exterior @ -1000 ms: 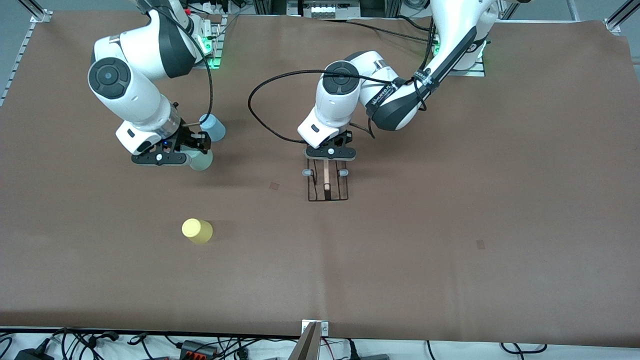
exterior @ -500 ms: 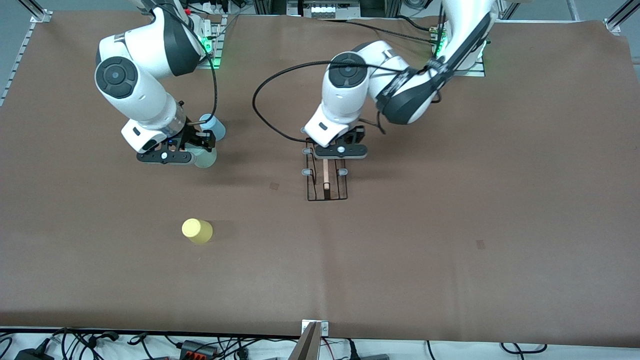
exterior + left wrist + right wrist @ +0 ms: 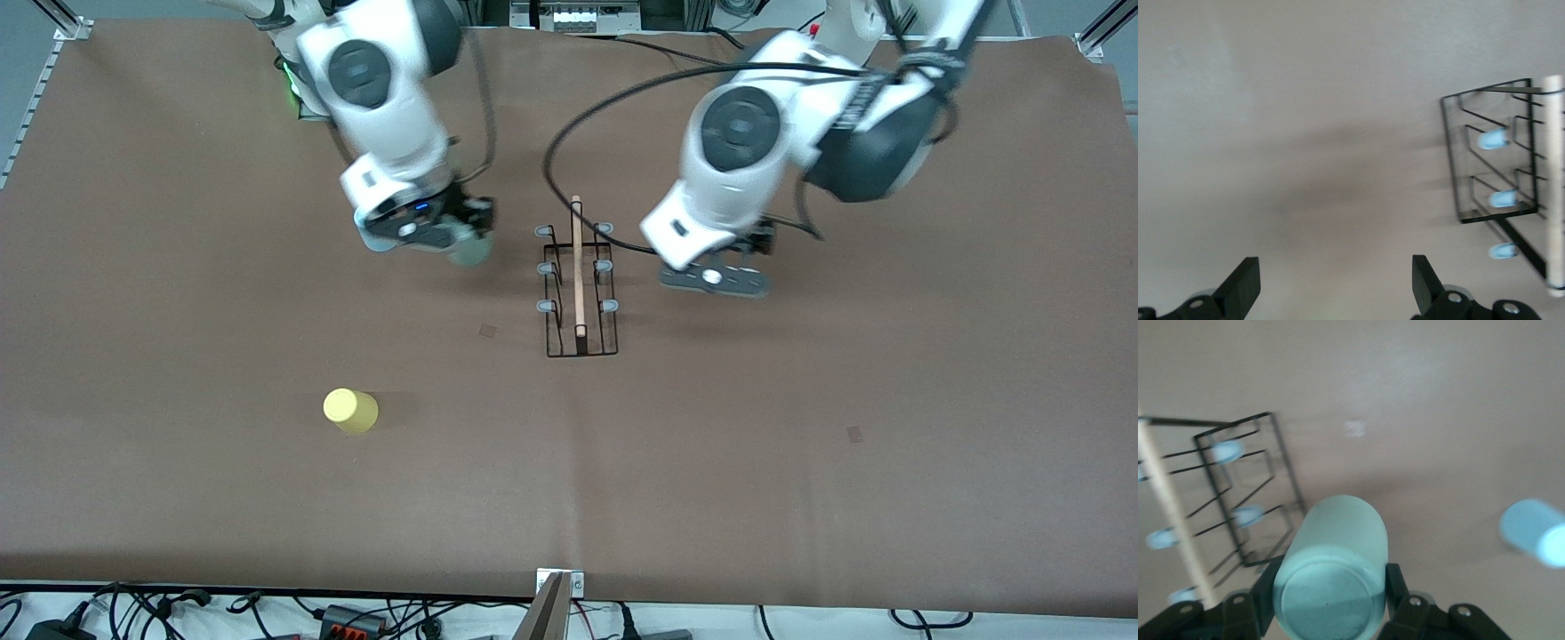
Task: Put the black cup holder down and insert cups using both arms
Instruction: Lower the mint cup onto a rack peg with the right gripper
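My right gripper now keeps hold of the pale green cup point(image 3: 469, 252) point(image 3: 1331, 567), since the cup hangs short of the holder's hooks. The gripper should move about 8 cm across, toward the holder, and about 7 cm down first, and only then let go of the cup.
The black cup holder point(image 3: 578, 277) stands on the brown table, its wooden rod handle on top; it also shows in the left wrist view point(image 3: 1498, 160) and the right wrist view point(image 3: 1238, 493). My right gripper point(image 3: 458, 240) is shut on the pale green cup point(image 3: 469, 252) in the air beside the holder, toward the right arm's end. In the right wrist view the green cup point(image 3: 1331, 567) sits between the fingers point(image 3: 1395, 587). My left gripper point(image 3: 716, 280) is open and empty over the table beside the holder, toward the left arm's end. The yellow cup point(image 3: 350, 411) stands nearer the camera. The light blue cup point(image 3: 1535, 532) shows in the right wrist view and, partly hidden, in the front view.
The brown table cover point(image 3: 800, 489) runs wide around the holder. Cables and plugs point(image 3: 356, 613) lie along the table's near edge. A black cable loop point(image 3: 569, 151) hangs from the left arm above the holder's end nearest the bases.
My left gripper let go of the holder's handle and moved up toward the left arm's end. My right gripper lifted the green cup and carried it close to the holder.
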You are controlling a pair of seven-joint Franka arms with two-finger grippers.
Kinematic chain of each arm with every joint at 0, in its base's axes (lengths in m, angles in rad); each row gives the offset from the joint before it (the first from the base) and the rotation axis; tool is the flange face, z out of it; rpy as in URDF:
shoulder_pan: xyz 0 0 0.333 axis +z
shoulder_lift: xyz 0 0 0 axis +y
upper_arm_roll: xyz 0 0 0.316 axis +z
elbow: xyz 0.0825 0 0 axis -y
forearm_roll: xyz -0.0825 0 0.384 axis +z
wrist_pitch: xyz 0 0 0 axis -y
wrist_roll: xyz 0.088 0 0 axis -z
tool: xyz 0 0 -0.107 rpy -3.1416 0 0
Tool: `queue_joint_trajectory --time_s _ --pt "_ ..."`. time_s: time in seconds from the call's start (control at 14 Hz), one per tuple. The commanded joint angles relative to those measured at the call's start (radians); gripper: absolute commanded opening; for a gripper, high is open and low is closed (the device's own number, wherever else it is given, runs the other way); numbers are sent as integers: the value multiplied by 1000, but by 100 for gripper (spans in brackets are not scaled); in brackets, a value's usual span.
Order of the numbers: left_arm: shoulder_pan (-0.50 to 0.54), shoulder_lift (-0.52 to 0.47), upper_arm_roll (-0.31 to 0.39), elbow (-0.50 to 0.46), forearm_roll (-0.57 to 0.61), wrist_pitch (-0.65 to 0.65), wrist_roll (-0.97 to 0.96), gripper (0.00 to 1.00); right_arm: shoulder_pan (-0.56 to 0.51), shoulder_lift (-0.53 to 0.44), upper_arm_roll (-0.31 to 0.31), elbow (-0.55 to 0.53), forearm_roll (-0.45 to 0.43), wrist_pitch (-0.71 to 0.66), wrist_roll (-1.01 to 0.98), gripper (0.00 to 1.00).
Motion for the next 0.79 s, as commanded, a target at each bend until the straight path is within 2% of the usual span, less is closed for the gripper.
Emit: queue_joint_trajectory --time_s 0.0,0.21,0.43,0.71 --pt "97 -25 -9 20 21 -30 169 100 89 113 -12 116 -14 18 145 10" --pt "180 -49 -11 18 21 -30 216 100 107 142 10 117 -31 80 175 10" --pt "241 -72 -12 -6 21 -22 230 100 108 167 20 107 -80 86 176 10" --pt "311 -71 -11 7 8 -15 344 100 110 188 20 101 -83 92 176 11"
